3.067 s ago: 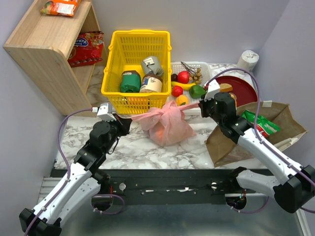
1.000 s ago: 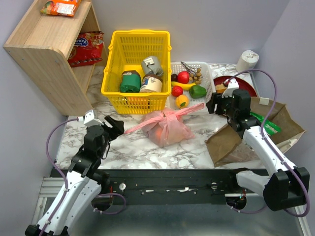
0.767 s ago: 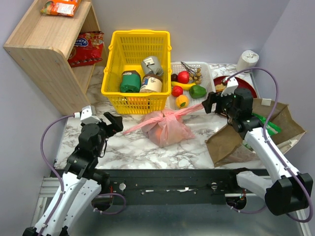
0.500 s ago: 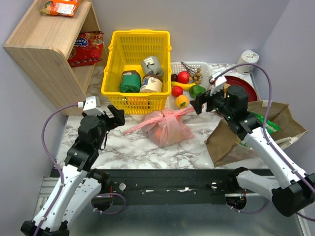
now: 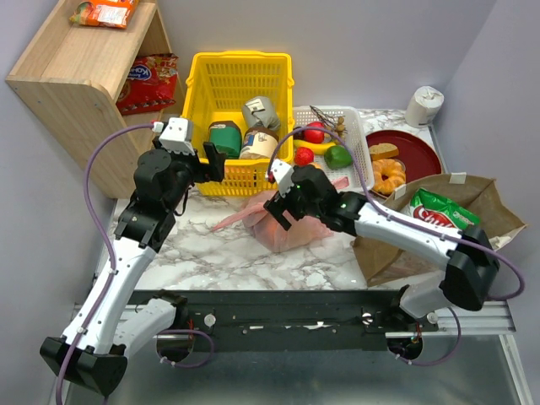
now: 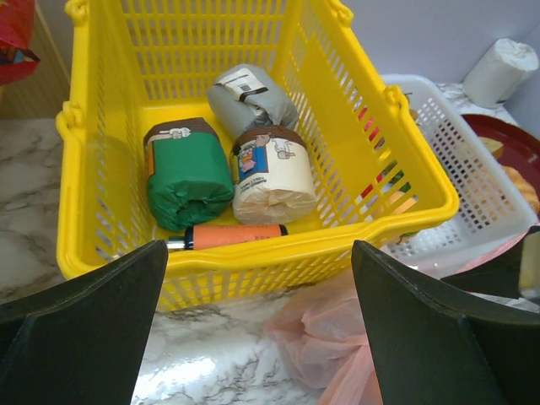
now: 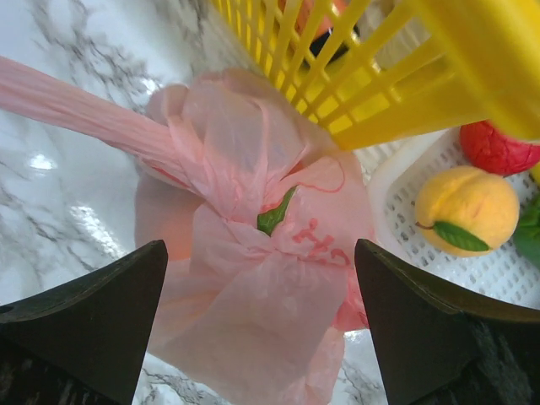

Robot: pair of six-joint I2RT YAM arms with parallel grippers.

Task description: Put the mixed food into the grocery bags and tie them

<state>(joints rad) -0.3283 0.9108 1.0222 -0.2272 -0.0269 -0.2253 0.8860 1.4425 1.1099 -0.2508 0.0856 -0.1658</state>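
The pink bag's knot and leaf (image 7: 275, 211) lie below my right gripper's open fingers in the right wrist view, so it lowers, before it closes.
The pink plastic grocery bag (image 5: 291, 226) lies knotted on the marble in front of the basket, its two handle ends trailing loose left and right. My right gripper (image 5: 276, 191) hangs open just over the knot (image 7: 253, 198), where a green leaf (image 7: 275, 211) pokes out; nothing sits between its fingers (image 7: 93, 312). My left gripper (image 5: 211, 162) is open above the basket's front rim (image 6: 253, 253), the pink bag (image 6: 337, 337) below it and untouched. The brown paper bag (image 5: 477, 192) lies at the right with the green crisp packet (image 5: 439, 211) in its mouth. A banana (image 5: 319, 148) lies in the white tray.
The yellow basket (image 5: 192, 126) holds wrapped packs and an orange tube. The white tray (image 7: 498, 270) beside it carries a yellow-orange fruit (image 7: 467, 211) and a red one (image 7: 502, 145). A red plate (image 5: 422, 160), a paper roll (image 5: 424, 105) and a wooden shelf (image 5: 84, 101) ring the back.
Both grippers opened and let go of the bag's handle ends, which now lie slack. The left arm rose toward the basket; the right arm swung left over the knot.
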